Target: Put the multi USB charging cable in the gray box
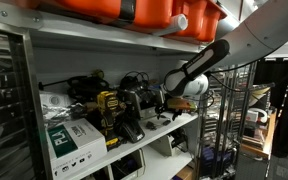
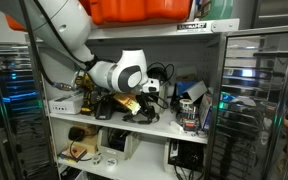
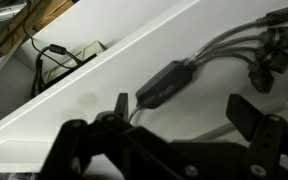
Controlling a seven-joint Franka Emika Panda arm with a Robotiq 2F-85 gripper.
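Observation:
The fingers are above the board [image 3: 104, 85], short of the cable's black body, so it is too early to close. My gripper should move down about 2 cm toward the cable's body next, then close on it.
In the wrist view the multi USB charging cable [image 3: 167, 83] lies on the white shelf board [image 3: 104, 85]. It has a black oblong hub, and several short leads fan out to plugs at the upper right. My gripper [image 3: 184, 105] is open just above it, with a finger on each side and the hub near the left finger. Nothing is in the jaws. In both exterior views the gripper [image 1: 167, 103] [image 2: 149, 100] reaches into the middle shelf. A grayish bin-like thing [image 2: 191, 103] stands just beside it; I cannot tell for certain that it is the gray box.
A yellow-black tool [image 1: 106, 108] [image 2: 87, 100] and a white carton with a green label [image 1: 72, 135] sit on the same shelf. An orange container [image 1: 154, 12] [image 2: 134, 10] is on the shelf above. Wire racks [image 2: 259, 100] flank the unit, and more cables [image 3: 59, 55] lie behind the board.

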